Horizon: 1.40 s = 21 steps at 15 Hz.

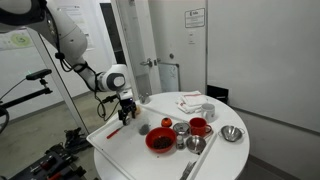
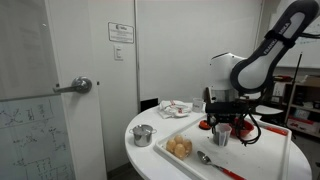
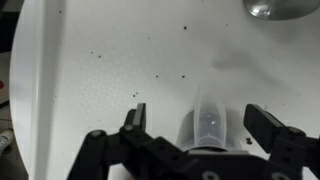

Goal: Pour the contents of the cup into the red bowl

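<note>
My gripper should close on the small grey cup now, because the cup stands between my open fingers and they would hold it if they closed.
The small grey cup (image 3: 208, 122) stands on the white table, seen from above in the wrist view between my gripper's (image 3: 197, 114) two fingers. The fingers are open, with a gap to the cup on each side. In both exterior views the gripper (image 1: 126, 110) (image 2: 222, 119) hangs low over the table, and the cup (image 2: 221, 136) shows just below it. The red bowl (image 1: 160, 140), wide with a dark inside, sits near the table's front, to the right of the gripper. It is out of the wrist view.
A red mug (image 1: 199, 127), two shiny metal cups (image 1: 180, 128) (image 1: 195, 144) and a silver metal bowl (image 1: 232, 133) stand beyond the red bowl. A red-handled spoon (image 1: 113, 131) lies near the gripper. A lidded metal pot (image 2: 143, 135) and a cluster of pale lumps (image 2: 179, 148) sit nearby.
</note>
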Motion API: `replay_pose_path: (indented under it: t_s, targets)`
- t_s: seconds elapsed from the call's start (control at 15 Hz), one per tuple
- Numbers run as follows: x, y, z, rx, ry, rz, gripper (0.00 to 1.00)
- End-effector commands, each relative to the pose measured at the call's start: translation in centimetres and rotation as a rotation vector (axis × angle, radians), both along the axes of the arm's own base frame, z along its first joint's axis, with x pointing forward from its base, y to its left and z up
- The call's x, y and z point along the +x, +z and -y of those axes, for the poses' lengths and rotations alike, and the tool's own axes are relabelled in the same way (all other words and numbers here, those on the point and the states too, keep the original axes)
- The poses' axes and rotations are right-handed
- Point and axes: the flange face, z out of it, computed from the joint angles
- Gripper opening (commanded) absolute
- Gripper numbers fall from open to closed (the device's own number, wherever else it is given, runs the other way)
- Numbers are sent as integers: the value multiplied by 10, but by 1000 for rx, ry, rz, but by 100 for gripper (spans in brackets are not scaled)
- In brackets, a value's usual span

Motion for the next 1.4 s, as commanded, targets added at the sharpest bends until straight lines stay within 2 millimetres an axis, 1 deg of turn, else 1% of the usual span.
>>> replay_pose_path:
  t_s: [0.0, 0.13, 0.2, 0.33, 0.4, 0.6, 0.67, 0.73, 0.87, 1.13, 1.33]
  targets:
    - [11, -7, 5, 11, -10, 8, 73]
    - [13, -8, 5, 11, -10, 12, 61]
    - [14, -8, 5, 10, -11, 13, 52]
    - [15, -8, 5, 11, -9, 16, 38]
    - [15, -8, 5, 12, -8, 17, 29]
    - [16, -7, 5, 18, -13, 15, 7]
    - [16, -4, 5, 30, -21, 7, 7]
    - [15, -2, 5, 41, -26, 2, 11]
    - [14, 10, 7, 52, -43, 0, 11]
    - [10, 46, 19, 75, -110, 42, 11]
    - [5, 77, 41, 111, -172, 80, 11]
